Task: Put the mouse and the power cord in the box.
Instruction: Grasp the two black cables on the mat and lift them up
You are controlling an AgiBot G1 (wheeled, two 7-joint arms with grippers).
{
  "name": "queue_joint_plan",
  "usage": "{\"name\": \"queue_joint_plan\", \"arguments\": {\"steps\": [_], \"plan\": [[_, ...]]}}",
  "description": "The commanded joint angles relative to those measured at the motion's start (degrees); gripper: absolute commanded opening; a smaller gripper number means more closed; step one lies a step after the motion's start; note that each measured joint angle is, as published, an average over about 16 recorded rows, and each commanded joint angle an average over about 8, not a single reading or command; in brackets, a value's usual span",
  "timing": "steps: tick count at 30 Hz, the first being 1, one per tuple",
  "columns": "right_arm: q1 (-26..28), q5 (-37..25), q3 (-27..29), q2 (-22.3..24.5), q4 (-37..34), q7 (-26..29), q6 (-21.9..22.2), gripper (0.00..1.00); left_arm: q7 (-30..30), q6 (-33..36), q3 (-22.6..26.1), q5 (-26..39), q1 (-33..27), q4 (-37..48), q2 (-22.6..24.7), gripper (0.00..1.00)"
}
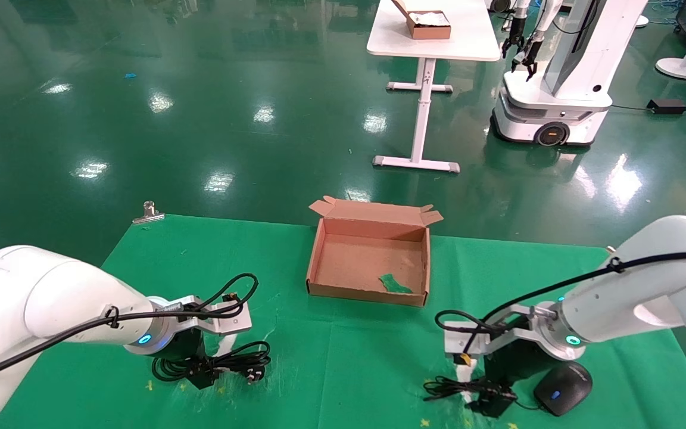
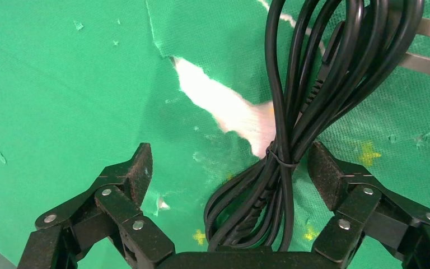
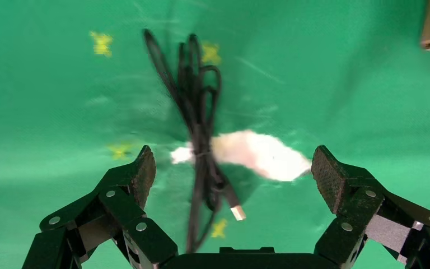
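The mouse should go in the box along with its cable, so I need to grab the coiled cable by its tied middle (image 3: 200, 152) with my right gripper next.
The brown cardboard box (image 1: 355, 259) stands open at the table's middle, far side. On the left, the power cord (image 1: 233, 362) lies in bundled loops, and my left gripper (image 1: 200, 374) hangs low over it. In the left wrist view that gripper (image 2: 232, 168) is open, with the tied power cord (image 2: 291, 129) between its fingers, close to one pad. The black mouse (image 1: 563, 387) lies at front right. Its thin cable (image 1: 456, 387) is bundled beside it. My right gripper (image 3: 232, 171) is open above that cable (image 3: 199, 129) and its USB plug (image 3: 236, 212).
A green cloth covers the table, torn to white under both grippers. A green scrap (image 1: 395, 283) lies inside the box. A metal clip (image 1: 149, 213) holds the cloth's far left edge. Beyond stand a white table (image 1: 432, 47) and another robot (image 1: 557, 89).
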Motion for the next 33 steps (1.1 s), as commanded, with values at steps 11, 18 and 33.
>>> {"name": "queue_joint_plan", "arguments": {"steps": [11, 18, 33], "plan": [[0.68, 0.03, 0.06, -0.89, -2.82, -1.65, 1.16, 0.0, 0.01, -0.02, -0.01, -0.02, 0.01, 0.03, -0.01, 0.0], [0.45, 0.07, 0.05, -0.63, -2.08, -1.29, 0.8, 0.0, 0.01, 0.0, -0.01, -0.07, 0.0, 0.01, -0.01, 0.0], [0.25, 0.12, 0.04, -0.39, -1.39, -0.96, 0.48, 0.0, 0.01, -0.01, -0.02, -0.06, 0.0, -0.01, -0.01, 0.0]]}}
